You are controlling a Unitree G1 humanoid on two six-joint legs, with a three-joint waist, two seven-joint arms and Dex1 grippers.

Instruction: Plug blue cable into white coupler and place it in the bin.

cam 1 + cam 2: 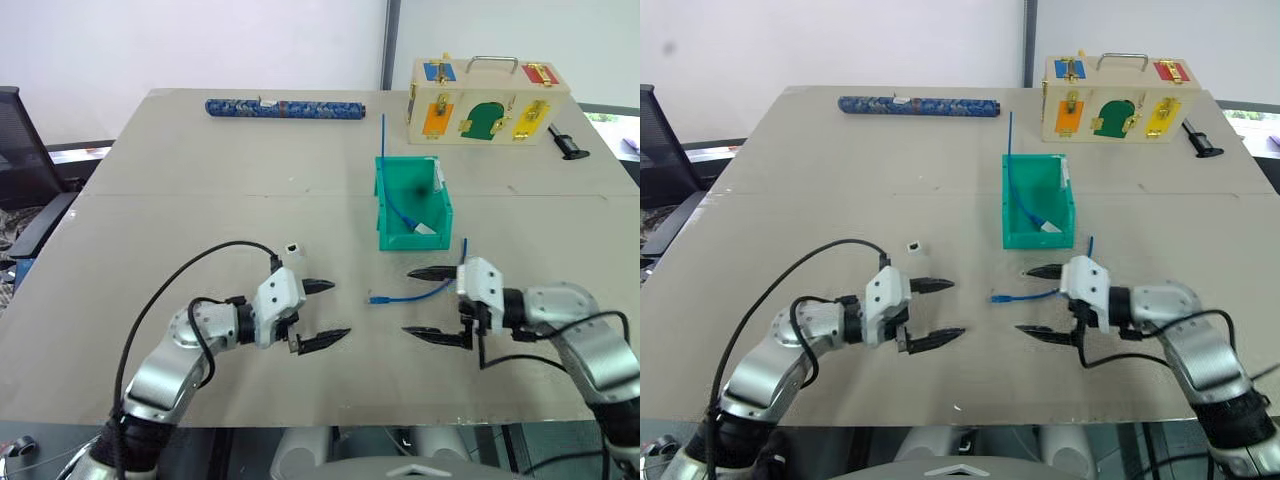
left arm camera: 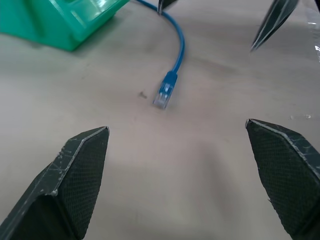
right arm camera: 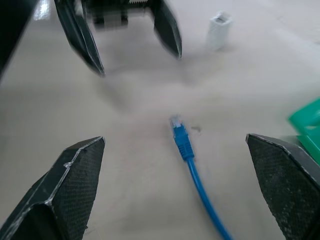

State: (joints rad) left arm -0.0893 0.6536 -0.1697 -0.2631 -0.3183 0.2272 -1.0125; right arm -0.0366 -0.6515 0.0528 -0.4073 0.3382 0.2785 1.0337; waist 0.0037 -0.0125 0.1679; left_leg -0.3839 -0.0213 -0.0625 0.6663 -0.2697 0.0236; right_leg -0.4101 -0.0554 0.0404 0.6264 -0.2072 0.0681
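Observation:
The blue cable needs to be plugged into the white coupler, so my right gripper should grab the cable by its plug end (image 1: 381, 300) next.
The blue cable (image 1: 415, 294) lies on the table between my two grippers, its clear-blue plug (image 2: 165, 92) pointing toward the left one. Its far end runs behind my right gripper (image 1: 408, 301), which is open with the cable lying loose between its fingers. My left gripper (image 1: 337, 310) is also open and empty, a short way from the plug. The white coupler (image 1: 292, 250) stands on the table just beyond the left gripper. The teal bin (image 1: 412, 240) sits farther back, and holds another blue cable (image 1: 392, 195) with a white piece.
A dark-blue patterned tube (image 1: 285, 107) lies along the table's far edge. A wooden box with coloured doors (image 1: 487, 103) stands at the back right, with a small black tool (image 1: 568, 145) beside it. A black chair (image 1: 20, 150) is off to the left.

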